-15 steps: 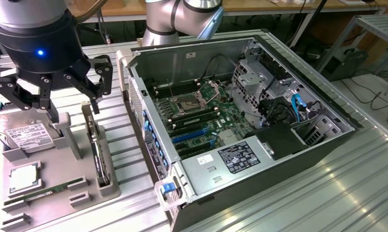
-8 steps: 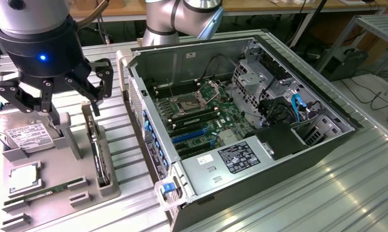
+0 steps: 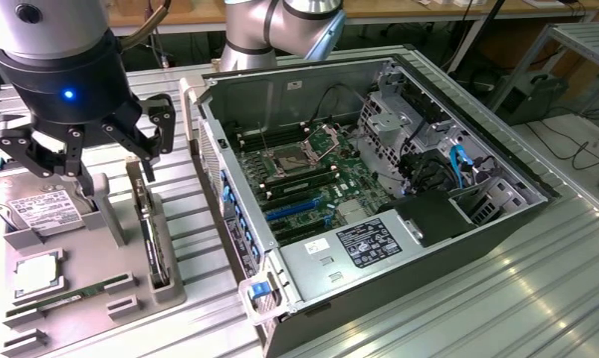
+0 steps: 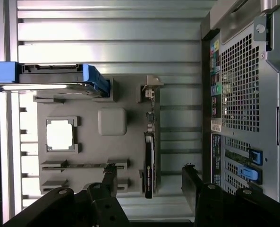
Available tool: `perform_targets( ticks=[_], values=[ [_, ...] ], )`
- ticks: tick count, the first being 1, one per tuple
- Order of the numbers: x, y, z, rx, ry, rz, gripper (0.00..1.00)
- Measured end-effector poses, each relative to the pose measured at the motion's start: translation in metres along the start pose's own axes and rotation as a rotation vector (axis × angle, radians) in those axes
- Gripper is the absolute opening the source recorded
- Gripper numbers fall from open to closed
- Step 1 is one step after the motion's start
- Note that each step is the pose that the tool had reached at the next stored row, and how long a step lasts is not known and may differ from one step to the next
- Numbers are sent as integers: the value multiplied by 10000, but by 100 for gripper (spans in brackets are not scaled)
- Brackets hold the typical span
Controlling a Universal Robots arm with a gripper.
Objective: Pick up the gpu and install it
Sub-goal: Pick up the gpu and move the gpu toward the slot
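My gripper grabs the GPU by its flat, dark covered end (image 4: 149, 172) next, since uneven components show toward the bracket (image 4: 151, 87).
The gpu (image 3: 152, 239) stands on its edge in a slot of the grey holder tray (image 3: 100, 257), left of the open computer case (image 3: 433, 224) in the exterior view. In the wrist view the gpu (image 4: 149, 156) appears as a thin dark strip with its pale bracket (image 4: 151, 87) at the far end. My gripper (image 3: 115, 175) hangs open just above the card's upper end. Seen from the wrist, the gripper (image 4: 149, 182) has one dark finger on each side of the card, with gaps between them and it. Nothing is held.
On the tray also lie a silver hard drive (image 3: 30, 205) in a blue caddy (image 4: 50, 78), a processor (image 3: 40, 272) and a narrow memory stick (image 3: 70, 294). The case shows its motherboard (image 3: 299, 175) with blue card slots (image 3: 294, 209). The case wall (image 4: 243, 85) stands close beside the tray.
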State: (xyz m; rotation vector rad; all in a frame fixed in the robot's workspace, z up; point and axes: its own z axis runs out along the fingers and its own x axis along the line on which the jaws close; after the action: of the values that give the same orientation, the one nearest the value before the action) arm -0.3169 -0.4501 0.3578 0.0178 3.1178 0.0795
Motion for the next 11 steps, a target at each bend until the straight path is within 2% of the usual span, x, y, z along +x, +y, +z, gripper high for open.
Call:
perform_targets(
  ticks=[5, 11],
  values=[
    [1, -2, 44, 0, 9, -1, 66],
    [3, -33, 162, 1, 38, -5, 66]
  ],
)
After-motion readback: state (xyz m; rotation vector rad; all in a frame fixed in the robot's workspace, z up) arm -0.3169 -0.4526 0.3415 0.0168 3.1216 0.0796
